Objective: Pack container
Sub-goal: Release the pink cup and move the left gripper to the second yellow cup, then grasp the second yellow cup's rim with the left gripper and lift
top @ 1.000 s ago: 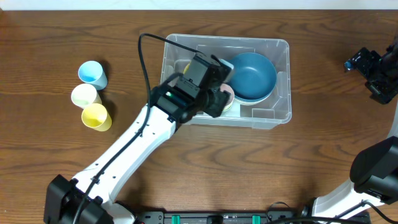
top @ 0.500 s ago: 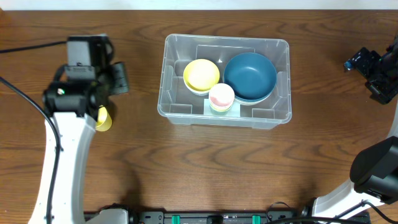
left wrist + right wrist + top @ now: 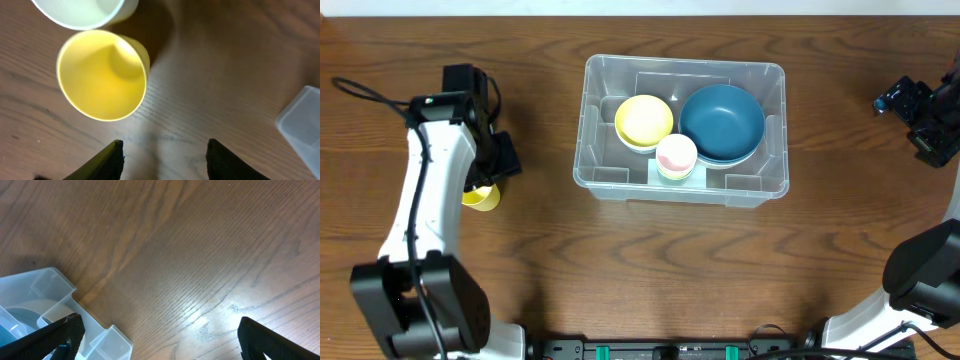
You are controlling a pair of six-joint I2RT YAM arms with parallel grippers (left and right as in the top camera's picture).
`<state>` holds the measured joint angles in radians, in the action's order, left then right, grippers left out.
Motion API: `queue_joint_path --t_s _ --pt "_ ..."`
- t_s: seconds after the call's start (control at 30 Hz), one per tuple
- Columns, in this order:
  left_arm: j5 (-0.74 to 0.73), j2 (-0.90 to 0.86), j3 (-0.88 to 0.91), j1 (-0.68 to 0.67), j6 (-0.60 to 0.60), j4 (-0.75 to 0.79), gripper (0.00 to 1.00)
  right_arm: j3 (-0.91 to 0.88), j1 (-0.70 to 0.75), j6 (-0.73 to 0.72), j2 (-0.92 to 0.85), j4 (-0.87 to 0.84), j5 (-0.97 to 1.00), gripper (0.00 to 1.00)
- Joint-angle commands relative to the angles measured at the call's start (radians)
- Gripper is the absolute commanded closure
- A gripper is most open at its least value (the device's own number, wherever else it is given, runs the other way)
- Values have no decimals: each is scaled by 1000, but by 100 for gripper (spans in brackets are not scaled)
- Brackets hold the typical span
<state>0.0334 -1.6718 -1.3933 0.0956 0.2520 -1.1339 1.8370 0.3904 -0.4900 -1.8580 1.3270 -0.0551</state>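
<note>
I will first move my left gripper toward the yellow cup's side. The side of the yellow cup is beyond my left gripper's fingers, so they would miss it if I closed now.
The clear plastic container stands mid-table and holds a yellow bowl, a blue bowl and a pink-and-white cup. My left gripper hovers over the cups left of the container. In the left wrist view it is open over bare wood, with nothing between its fingers. A yellow cup stands just ahead of them, a cream cup beyond it. My right gripper is open at the far right, near a container corner.
In the overhead view only an edge of the yellow cup shows past my left arm, which covers the other cups. The container's corner lies to the right of the left fingers. Bare wood runs along the front of the table.
My left arm swung from over the container to the cups at the left. The pink-and-white cup now sits uncovered in the container. The right arm has not moved.
</note>
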Motion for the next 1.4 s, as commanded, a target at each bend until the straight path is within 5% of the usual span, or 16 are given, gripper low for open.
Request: queue_joint_path --t_s 0.0,0.73,0.9,1.3,1.37 --pt "5 -53 14 2 48 -8 46 -2 2 -11 7 0 2 1" --pt "16 -151 16 60 15 63 50 -2 2 -11 7 0 2 1" --pt "16 -152 37 60 11 104 75 -2 2 -11 7 0 2 1" --pt "40 -152 89 60 11 167 75 -2 2 -11 7 0 2 1" --pt "39 -152 89 60 11 171 88 -2 2 -11 7 0 2 1"
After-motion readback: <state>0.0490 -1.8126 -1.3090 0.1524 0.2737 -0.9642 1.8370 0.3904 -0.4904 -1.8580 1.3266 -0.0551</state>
